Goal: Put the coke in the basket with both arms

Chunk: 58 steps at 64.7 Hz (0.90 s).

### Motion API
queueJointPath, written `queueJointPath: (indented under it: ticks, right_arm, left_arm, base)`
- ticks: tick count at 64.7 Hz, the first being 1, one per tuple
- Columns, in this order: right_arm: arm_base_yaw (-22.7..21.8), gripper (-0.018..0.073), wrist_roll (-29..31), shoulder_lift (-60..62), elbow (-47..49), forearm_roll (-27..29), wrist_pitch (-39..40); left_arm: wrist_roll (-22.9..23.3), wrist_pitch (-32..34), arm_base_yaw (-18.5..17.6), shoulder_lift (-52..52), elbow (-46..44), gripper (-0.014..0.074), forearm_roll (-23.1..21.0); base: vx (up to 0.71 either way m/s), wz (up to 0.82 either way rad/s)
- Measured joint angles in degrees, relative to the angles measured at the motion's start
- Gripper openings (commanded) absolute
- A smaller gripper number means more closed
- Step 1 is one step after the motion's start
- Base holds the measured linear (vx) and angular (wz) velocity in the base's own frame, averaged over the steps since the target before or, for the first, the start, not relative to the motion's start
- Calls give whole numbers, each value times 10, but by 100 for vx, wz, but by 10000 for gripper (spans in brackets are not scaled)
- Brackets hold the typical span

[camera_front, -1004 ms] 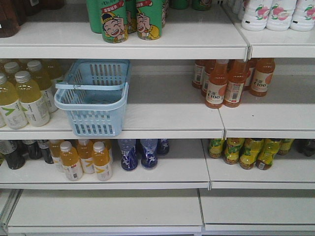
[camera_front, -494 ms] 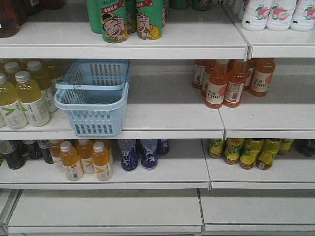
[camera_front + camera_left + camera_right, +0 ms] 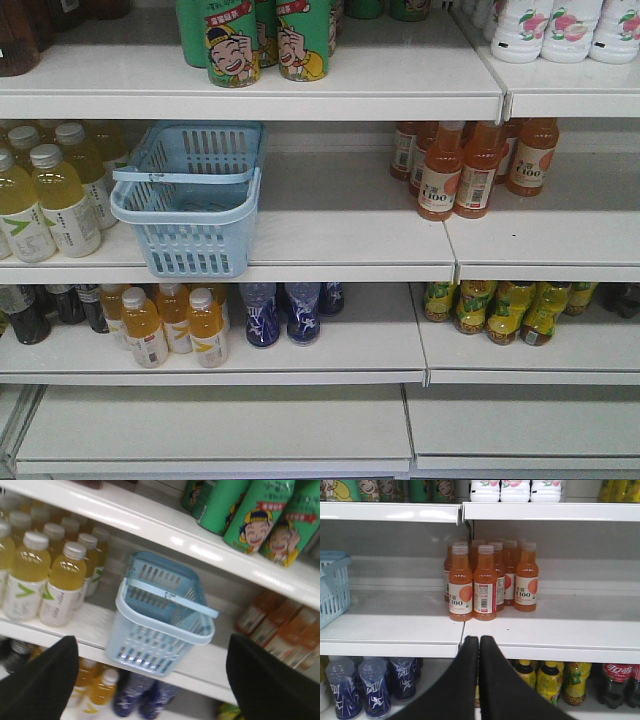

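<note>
The left gripper grabs the light blue basket by its handle (image 3: 186, 216) next, so the basket's inside stays free for the coke.
The light blue basket (image 3: 190, 205) stands on the left part of the middle shelf, its handle lying flat across the top; it also shows in the left wrist view (image 3: 160, 617) and at the left edge of the right wrist view (image 3: 332, 585). My left gripper (image 3: 152, 637) is open and empty, its black fingers (image 3: 42, 680) wide apart in front of and below the basket. My right gripper (image 3: 479, 638) is shut and empty, in front of the middle shelf's edge. The coke (image 3: 616, 684), with its red wrap, stands on the lower shelf at the right. Neither arm shows in the front view.
Orange juice bottles (image 3: 485, 582) stand on the middle shelf right of the basket. Yellow tea bottles (image 3: 50, 195) stand left of it. Green cans (image 3: 255, 40) are above. Blue bottles (image 3: 285, 310), orange bottles (image 3: 170, 325) and yellow-green bottles (image 3: 545, 680) fill the lower shelf.
</note>
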<state>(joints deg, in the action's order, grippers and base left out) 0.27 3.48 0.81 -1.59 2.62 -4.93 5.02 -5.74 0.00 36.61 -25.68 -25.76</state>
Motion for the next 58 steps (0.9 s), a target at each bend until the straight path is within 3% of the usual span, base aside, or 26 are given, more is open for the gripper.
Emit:
queueJointPath:
  ticks: [8, 14, 20, 33, 45, 58]
  right_arm:
    - [0, -10, 0, 0, 0, 0, 0]
    - [0, -10, 0, 0, 0, 0, 0]
    - [0, -10, 0, 0, 0, 0, 0]
    - [0, -10, 0, 0, 0, 0, 0]
    - [0, -10, 0, 0, 0, 0, 0]
    - [0, -10, 0, 0, 0, 0, 0]
  left_arm:
    - [1, 27, 0, 69, -4, 587, -215]
    - [-1, 33, 0, 138, -24, 587, -332]
    - [-11, 20, 0, 215, -66, 587, -374]
    - [-22, -69, 0, 379, -205, 586, -405]
    - [-26, -143, 0, 503, -313, 586, -501]
    - [-64, -153, 0, 581, -375, 586, -584]
  base:
    - [0, 0]
    - [0, 0]
    - [0, 0]
    - [0, 0]
    - [0, 0]
    - [0, 0]
